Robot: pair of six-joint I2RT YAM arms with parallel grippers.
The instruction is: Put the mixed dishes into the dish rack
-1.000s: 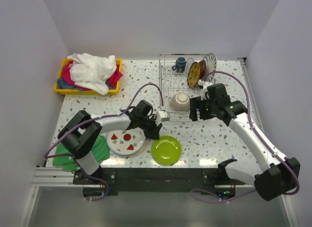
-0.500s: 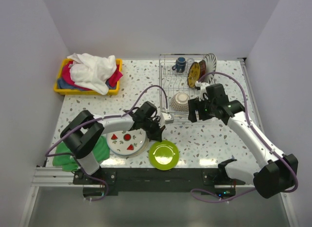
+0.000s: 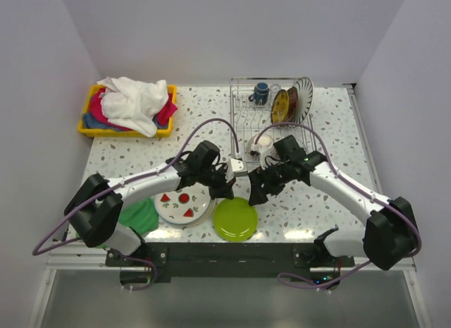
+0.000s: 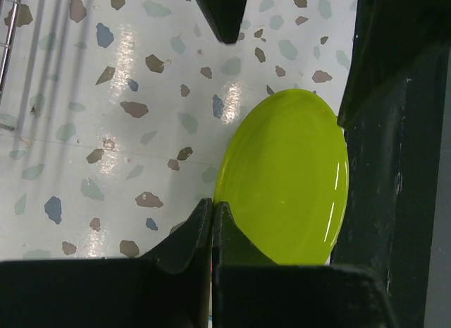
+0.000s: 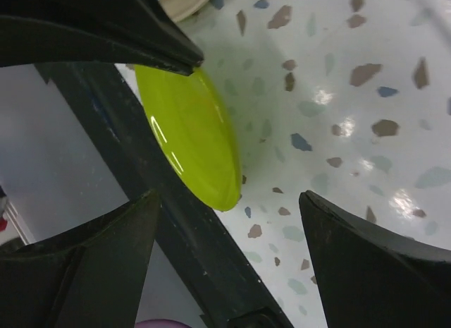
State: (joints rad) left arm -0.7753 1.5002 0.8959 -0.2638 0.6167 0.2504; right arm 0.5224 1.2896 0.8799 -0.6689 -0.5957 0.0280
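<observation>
The right gripper isn't ready to close yet, because the lime-green plate's rim [image 3: 255, 209] [image 5: 227, 199] ends short of its open fingers. It should first move toward the plate's rim, then close on the plate's rim.
A lime-green plate [image 3: 236, 219] sits tilted at the table's front edge, one side raised. My left gripper [image 3: 227, 193] is shut on its far-left rim; in the left wrist view the plate [image 4: 285, 180] runs out from the closed left gripper [image 4: 211, 205]. My right gripper [image 3: 255, 195] hangs open at the plate's far-right edge. In the right wrist view the plate [image 5: 190, 130] points into the open right gripper [image 5: 232, 233] without touching it. The dish rack [image 3: 244, 123] holds a dark blue mug [image 3: 261, 93], an orange plate [image 3: 280, 106], a striped plate [image 3: 304, 95] and a bowl [image 3: 263, 140].
A white plate with red fruit [image 3: 183, 202] lies left of the green plate, beside a green cloth [image 3: 137, 216]. A yellow bin [image 3: 90, 128] of cloths stands at the back left. The black front rail [image 3: 232, 252] runs just under the green plate.
My right arm has swung from the rack's front down to the green plate. My left gripper has shut on the plate's rim and lifted it, tilting the plate.
</observation>
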